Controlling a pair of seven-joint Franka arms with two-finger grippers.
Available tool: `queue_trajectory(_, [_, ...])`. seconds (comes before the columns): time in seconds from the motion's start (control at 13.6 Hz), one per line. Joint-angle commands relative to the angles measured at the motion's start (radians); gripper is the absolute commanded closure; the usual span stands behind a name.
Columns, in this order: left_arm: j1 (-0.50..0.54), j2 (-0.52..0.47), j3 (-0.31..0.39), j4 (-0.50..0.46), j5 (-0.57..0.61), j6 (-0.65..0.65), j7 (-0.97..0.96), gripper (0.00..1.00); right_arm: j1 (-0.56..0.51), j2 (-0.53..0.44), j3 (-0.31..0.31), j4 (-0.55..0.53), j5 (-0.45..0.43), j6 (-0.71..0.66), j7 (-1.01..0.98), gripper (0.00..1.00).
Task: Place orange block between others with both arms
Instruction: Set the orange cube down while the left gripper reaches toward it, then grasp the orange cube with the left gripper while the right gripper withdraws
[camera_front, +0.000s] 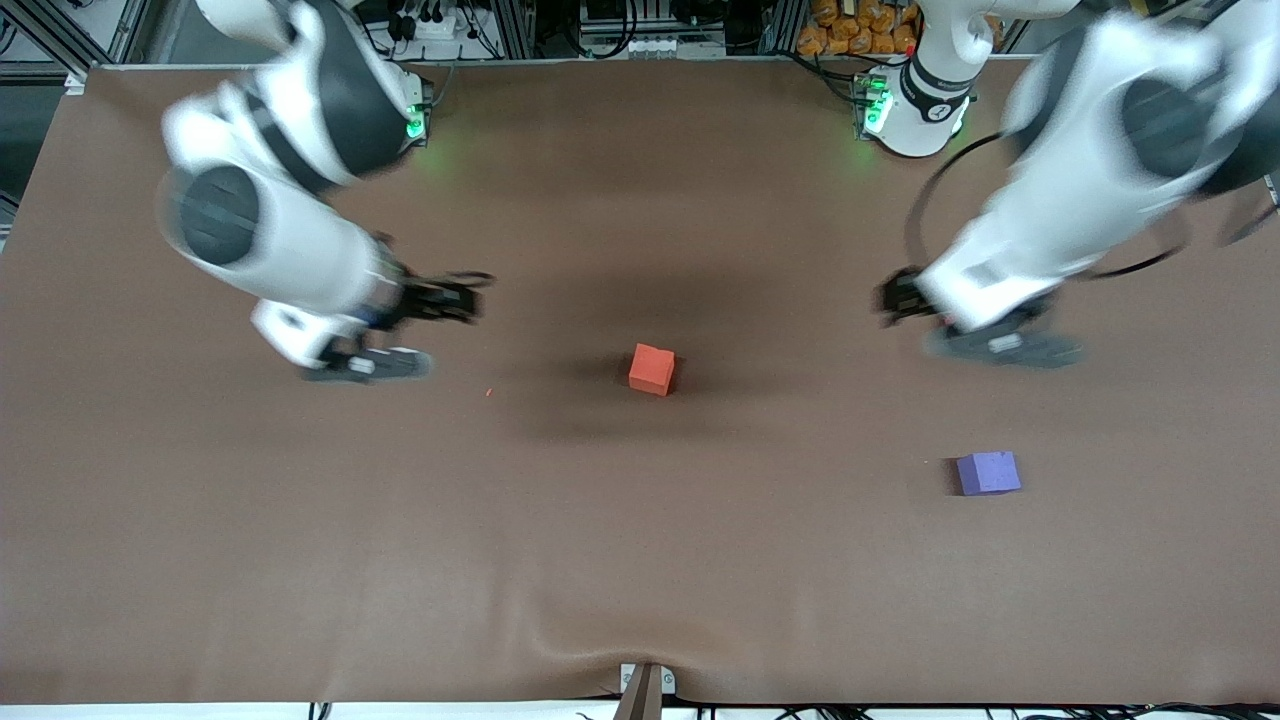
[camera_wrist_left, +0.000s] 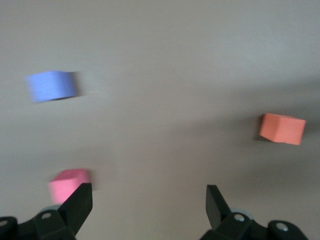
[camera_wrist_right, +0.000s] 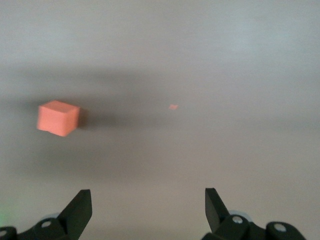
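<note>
Next, my left gripper grabs the orange block (camera_front: 652, 369) by its opposite sides to set it between the purple-blue cube (camera_front: 988, 473) and the pinkish-red cube.
The orange block (camera_front: 652, 369) (camera_wrist_left: 282, 128) (camera_wrist_right: 58, 118) rests near the middle of the brown table. The purple-blue cube (camera_front: 988, 473) (camera_wrist_left: 52, 85) lies nearer the front camera, toward the left arm's end. A pinkish-red cube (camera_wrist_left: 67, 184) shows only in the left wrist view, close to one finger; the left arm hides it in the front view. My left gripper (camera_front: 898, 298) (camera_wrist_left: 148, 192) hangs open and empty over the table, apart from the orange block. My right gripper (camera_front: 450, 300) (camera_wrist_right: 148, 196) is also open and empty, toward the right arm's end.
A tiny orange crumb (camera_front: 488, 392) (camera_wrist_right: 173, 106) lies between the right gripper and the orange block. The brown cloth (camera_front: 600, 640) bulges in a wrinkle at the edge nearest the front camera. Both arm bases stand along the top of the front view.
</note>
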Motion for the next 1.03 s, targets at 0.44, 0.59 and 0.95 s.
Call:
queue_trajectory(0.44, [-0.324,0.449,0.017,0.236,0.066,0.261,-0.277,0.00,-0.321,-0.198,0.067,0.032,-0.090,-0.242,-0.277,0.00])
queue_trajectory(0.59, [-0.341,0.494,0.016,0.236,0.064,0.329,-0.277,0.00,-0.315,-0.212,-0.020,0.030,-0.081,-0.254,-0.366,0.00])
queue_trajectory(0.95, [-0.410,0.577,0.031,0.237,0.069,0.410,-0.328,0.00,-0.315,-0.212,-0.138,0.030,-0.073,-0.268,-0.518,0.00])
